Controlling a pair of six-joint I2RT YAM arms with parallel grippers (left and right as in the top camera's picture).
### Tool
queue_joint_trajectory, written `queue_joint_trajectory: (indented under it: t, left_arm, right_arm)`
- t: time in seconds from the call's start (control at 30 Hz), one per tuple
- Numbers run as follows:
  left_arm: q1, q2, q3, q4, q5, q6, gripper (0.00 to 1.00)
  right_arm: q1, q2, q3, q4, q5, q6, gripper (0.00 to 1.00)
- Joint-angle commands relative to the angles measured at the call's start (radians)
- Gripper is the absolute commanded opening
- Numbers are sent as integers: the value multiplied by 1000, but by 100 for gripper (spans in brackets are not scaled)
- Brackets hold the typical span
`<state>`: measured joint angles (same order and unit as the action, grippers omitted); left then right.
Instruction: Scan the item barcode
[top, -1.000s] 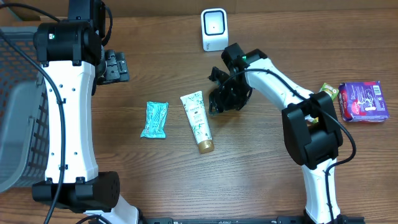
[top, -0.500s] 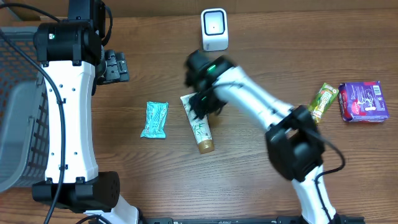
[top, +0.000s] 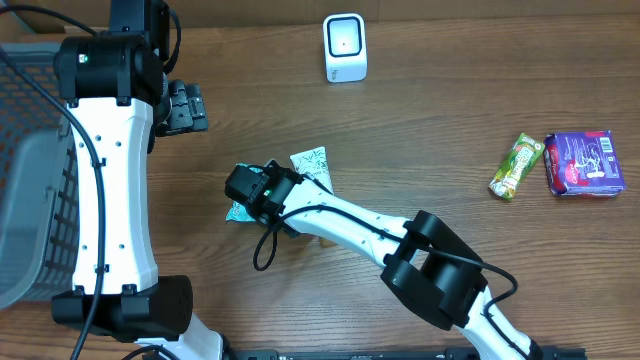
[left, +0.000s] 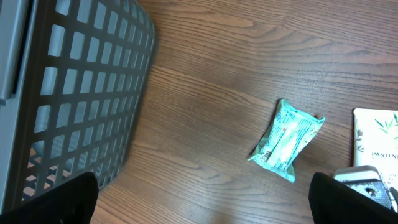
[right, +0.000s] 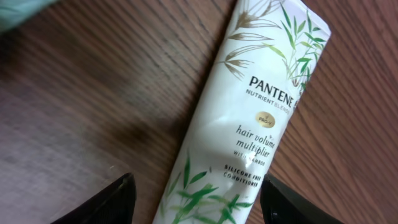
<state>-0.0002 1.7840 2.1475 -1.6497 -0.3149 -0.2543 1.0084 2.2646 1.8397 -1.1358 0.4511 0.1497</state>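
Observation:
My right gripper grips the long sides of the white Pantene tube across the tube's body next, to turn it over for scanning its barcode.
A white Pantene tube (right: 249, 134) lies flat on the wooden table, its crimped end toward the upper right of the right wrist view. My right gripper (right: 196, 208) hovers over it, open, one finger on each side and neither touching it. From overhead, the right gripper (top: 262, 193) covers most of the tube (top: 312, 163). The white barcode scanner (top: 345, 47) stands at the far edge. My left gripper (top: 185, 108) is up at the left, wide open and holding nothing (left: 199, 205).
A teal packet (left: 287, 141) lies just left of the tube, partly under the right wrist (top: 233, 211). A grey mesh basket (left: 81, 93) fills the left side. A green snack bar (top: 516, 166) and a purple packet (top: 584, 162) lie far right.
My right arm has swung from beside the scanner leftward and toward the front, ending over the tube next to the teal packet. The left arm has not moved.

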Motion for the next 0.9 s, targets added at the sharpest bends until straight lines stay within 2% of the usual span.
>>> queue_joint_trajectory:
  t: [0.0,0.17,0.43,0.53,0.7,0.77,0.83,0.87]
  left_arm:
    - [0,-15,15,2,-6,11,100]
    - [0,-15,15,2,-6,11,100]
    - [0,-15,15,2,-6,11,100]
    - [0,-15,15,2,-6,11,100]
    - [0,-15,15,2,-6,11,100]
    - [0,-15,15,2,-6,11,100]
    - [0,-15,15,2,-6,11,100]
    - [0,-15,15,2,-6,11,100]
  right_arm:
    - [-2,45,-8,3,91,19,65]
    - [-3,68,-16,5,90,20,57]
    - [-6,69,-74,4,102,67,38]
    - [-10,69,-76,-1,109,68,27]
    - [-4,69,-75,-27,104,67,26]
    - [2,68,-75,-44,105,67,17]
    - [4,68,-71,-53,73,68,4]
    - [4,66,-60,-57,25,64,4]
